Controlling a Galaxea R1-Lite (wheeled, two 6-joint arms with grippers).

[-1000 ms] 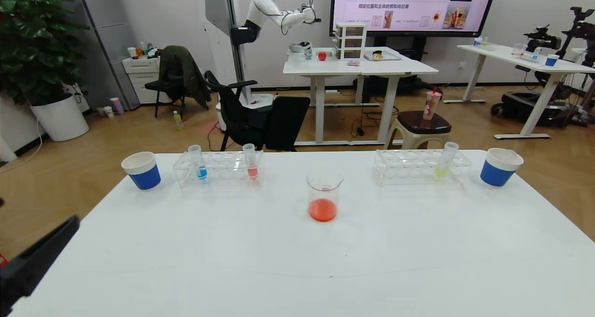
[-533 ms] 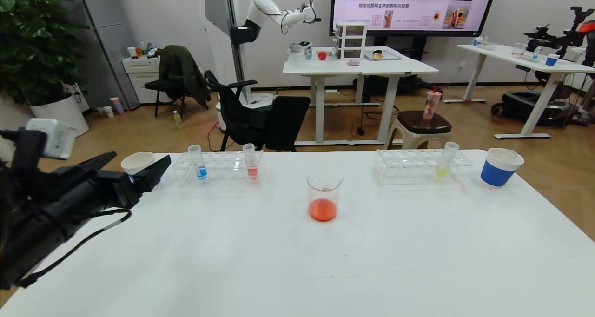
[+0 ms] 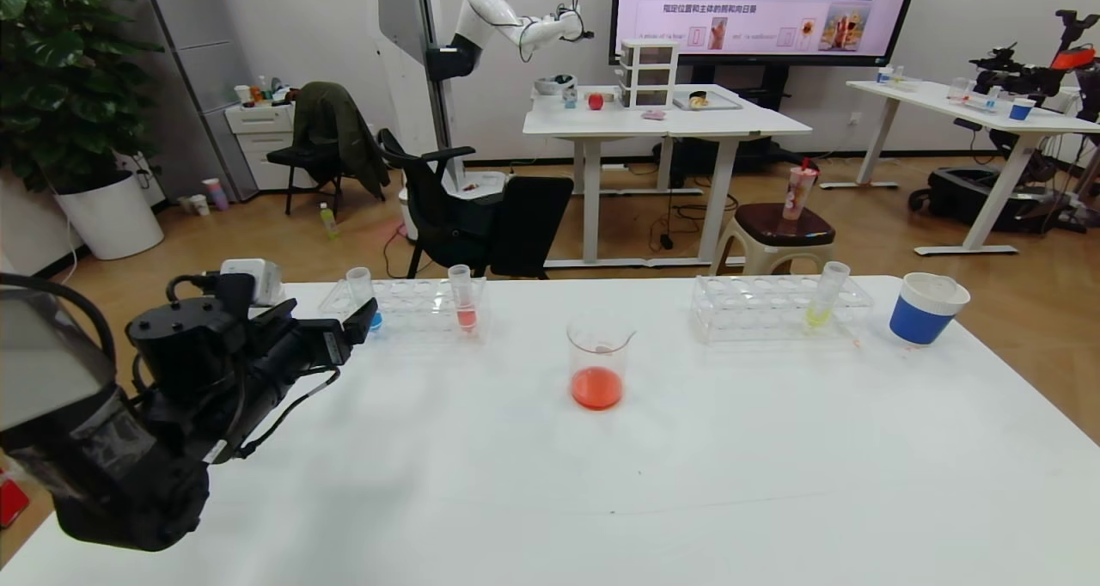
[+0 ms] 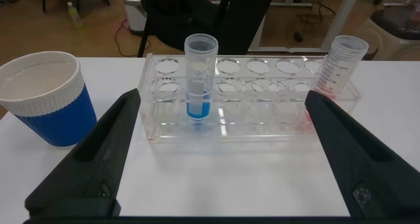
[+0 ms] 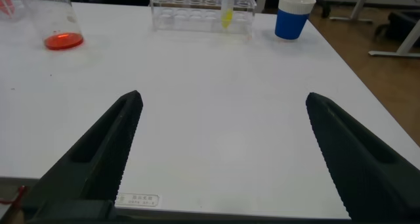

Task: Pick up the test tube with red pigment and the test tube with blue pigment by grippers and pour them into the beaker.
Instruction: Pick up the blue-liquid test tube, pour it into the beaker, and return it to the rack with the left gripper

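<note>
The blue test tube needs to be grabbed next by its upper body (image 3: 362, 290) with my left gripper. Then its pigment can be poured into the beaker (image 3: 598, 363).
The test tube with blue pigment (image 3: 358, 283) stands upright in the left end of a clear rack (image 3: 412, 307); in the left wrist view it (image 4: 199, 79) is straight ahead. My left gripper (image 3: 331, 313) is open just in front of that rack, one finger on each side of the tube's line, touching nothing; it also shows in its wrist view (image 4: 223, 98). The beaker (image 3: 598, 363) stands mid-table with red-orange liquid in its bottom. No tube of deep-red liquid shows. My right gripper (image 5: 223, 98) is open and empty, just short of the table's near edge.
A tube with pale salmon liquid (image 3: 462, 298) stands in the same left rack. A second rack (image 3: 773, 307) at the right holds a yellow tube (image 3: 825, 296). Blue-sleeved cups stand at the far right (image 3: 926, 309) and beside the left rack (image 4: 42, 99).
My left arm has come in from the lower left corner and swung forward, right and down to the left rack; it now hides the left cup in the head view.
</note>
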